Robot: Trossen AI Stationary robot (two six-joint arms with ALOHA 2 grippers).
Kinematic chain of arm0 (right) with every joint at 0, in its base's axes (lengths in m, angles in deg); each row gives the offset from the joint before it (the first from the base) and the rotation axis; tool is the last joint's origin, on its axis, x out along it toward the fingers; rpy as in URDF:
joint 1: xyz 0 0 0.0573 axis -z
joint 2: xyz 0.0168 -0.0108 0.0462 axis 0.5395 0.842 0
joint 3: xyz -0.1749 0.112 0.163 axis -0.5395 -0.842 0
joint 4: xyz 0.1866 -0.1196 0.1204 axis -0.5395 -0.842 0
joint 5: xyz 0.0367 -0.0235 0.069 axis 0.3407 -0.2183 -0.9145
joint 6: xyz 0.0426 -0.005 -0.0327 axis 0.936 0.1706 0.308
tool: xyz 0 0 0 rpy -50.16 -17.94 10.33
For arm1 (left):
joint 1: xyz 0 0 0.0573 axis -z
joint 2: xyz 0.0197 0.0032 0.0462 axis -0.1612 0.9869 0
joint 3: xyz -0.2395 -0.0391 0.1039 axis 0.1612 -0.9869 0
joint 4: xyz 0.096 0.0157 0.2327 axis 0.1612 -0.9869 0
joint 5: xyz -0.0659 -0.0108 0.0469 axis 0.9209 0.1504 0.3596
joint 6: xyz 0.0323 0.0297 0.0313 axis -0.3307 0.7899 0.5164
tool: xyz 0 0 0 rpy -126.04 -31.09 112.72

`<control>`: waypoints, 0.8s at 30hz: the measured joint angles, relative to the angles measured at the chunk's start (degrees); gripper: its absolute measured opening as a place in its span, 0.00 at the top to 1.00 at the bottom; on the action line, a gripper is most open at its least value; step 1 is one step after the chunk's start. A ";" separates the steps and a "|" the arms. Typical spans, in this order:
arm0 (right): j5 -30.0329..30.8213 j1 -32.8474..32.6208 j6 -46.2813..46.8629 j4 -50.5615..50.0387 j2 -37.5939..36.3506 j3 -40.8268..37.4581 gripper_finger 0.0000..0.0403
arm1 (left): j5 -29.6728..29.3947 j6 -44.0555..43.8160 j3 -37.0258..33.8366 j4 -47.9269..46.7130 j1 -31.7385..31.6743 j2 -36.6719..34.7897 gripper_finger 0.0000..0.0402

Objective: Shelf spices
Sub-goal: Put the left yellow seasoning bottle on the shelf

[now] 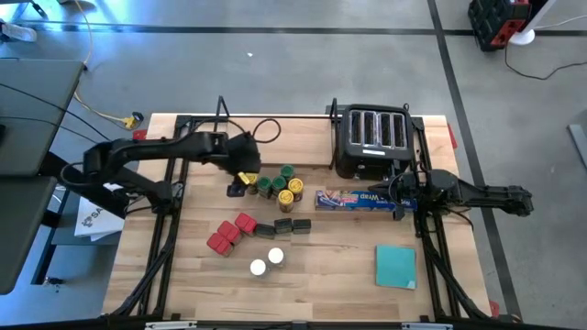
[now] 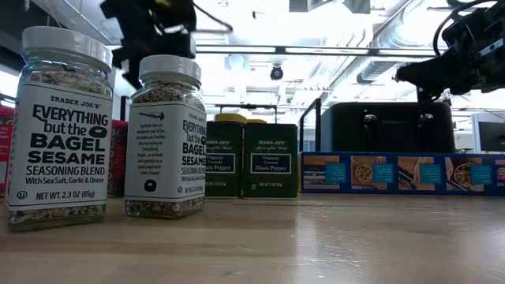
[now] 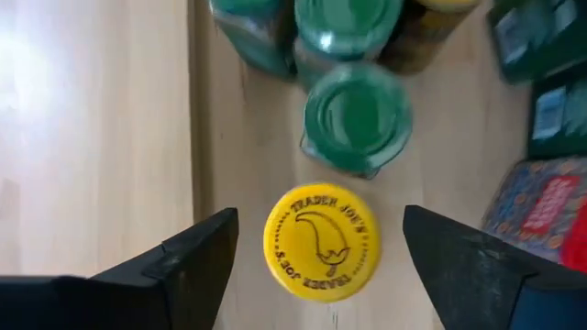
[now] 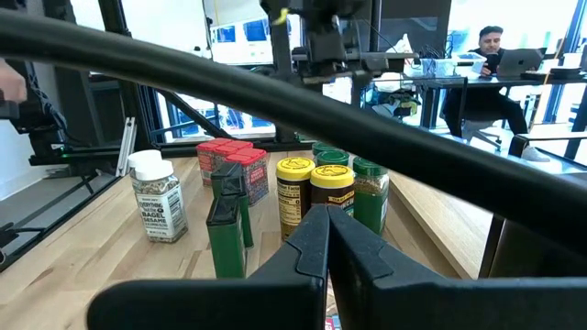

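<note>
The yellow lid (image 3: 322, 242) is below my fingers, so they would miss the lid if I closed now. My left gripper should lower first, then close on it.
The spices stand grouped mid-table: green-lidded jars (image 1: 275, 183), yellow-lidded jars (image 1: 292, 192), red tins (image 1: 231, 232), dark green tins (image 1: 290, 226) and two white-capped jars (image 1: 267, 262). My left gripper (image 1: 243, 176) is open above a yellow-lidded jar (image 3: 321, 240) at the group's left edge. Its fingers (image 3: 197, 261) stand on either side of the lid, apart from it. A green-lidded jar (image 3: 356, 115) stands just beyond. My right gripper (image 4: 326, 240) is shut and waits at the right (image 1: 402, 192). A low wooden shelf with black side frames stands at the table's far side.
A black four-slot toaster (image 1: 371, 137) stands at the far side, with a long blue wrap box (image 1: 356, 199) in front of it and a teal square (image 1: 395, 266) near the right front. The white-capped jars (image 2: 63, 126) fill the low view's left. People sit beyond the table (image 4: 491, 64).
</note>
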 joint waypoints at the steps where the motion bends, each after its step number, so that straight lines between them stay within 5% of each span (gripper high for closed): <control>1: 0.00 0.00 0.00 0.00 0.00 -0.01 1.00 | 0.16 0.50 0.00 -0.23 -0.33 0.86 0.22; 15: 0.00 -0.01 0.00 0.00 0.00 -0.02 1.00 | 1.65 2.86 0.00 -1.85 -1.20 5.98 0.21; 24: 0.00 -0.01 0.00 0.00 0.00 -0.01 1.00 | 1.57 1.77 0.00 -2.44 -1.17 7.19 0.43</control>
